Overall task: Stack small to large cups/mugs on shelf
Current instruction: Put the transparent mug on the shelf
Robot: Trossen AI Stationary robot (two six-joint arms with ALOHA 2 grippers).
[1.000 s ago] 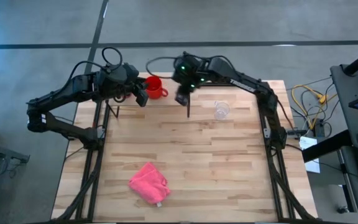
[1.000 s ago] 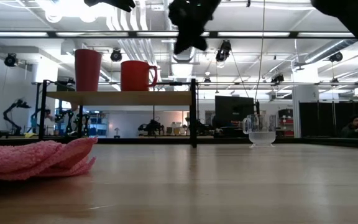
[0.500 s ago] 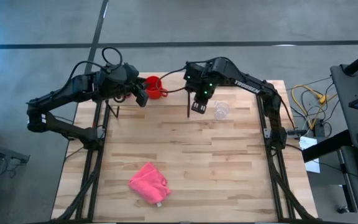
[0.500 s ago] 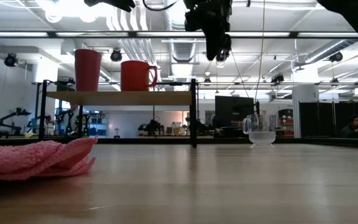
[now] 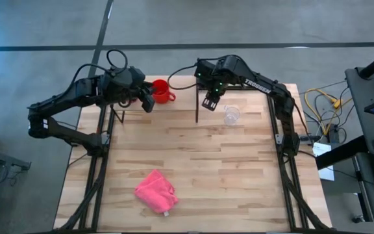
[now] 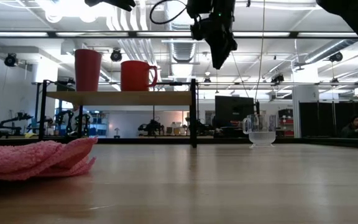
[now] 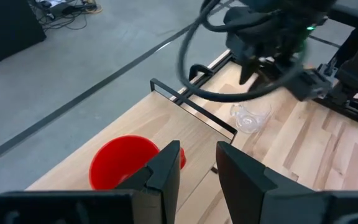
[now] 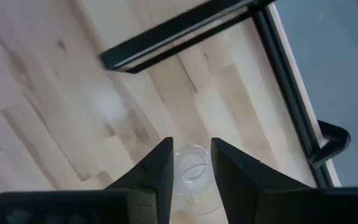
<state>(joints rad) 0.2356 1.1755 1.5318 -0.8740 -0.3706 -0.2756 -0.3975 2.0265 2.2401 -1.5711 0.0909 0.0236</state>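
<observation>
The right gripper reaches the clear cup next and grips it by its rim (image 5: 232, 110), to stack the cup on the shelf.
The shelf (image 6: 120, 98) stands at the table's far left. On it stand the tall pink-red tumbler (image 6: 87, 70) and the squat red mug (image 6: 135, 76), both upright on their bases. The mug also shows in the high view (image 5: 161, 91); my left arm hides the tumbler there. My left gripper (image 5: 149, 103) is open just near of the mug (image 7: 120, 163), touching nothing. The clear cup (image 5: 231, 115) stands on the tabletop right of the shelf. My right gripper (image 5: 208, 103) is open, high above the table and left of the cup (image 8: 191, 171).
A pink cloth (image 5: 156, 190) lies near the table's front, left of the middle. The shelf's black post (image 6: 194, 112) stands between the mug and the clear cup. The middle and right of the tabletop (image 5: 239, 169) are bare wood but for the clear cup.
My right gripper has gone from above the shelf's right end toward the table's right edge and the clear cup, turning about as it went and coming a little lower.
</observation>
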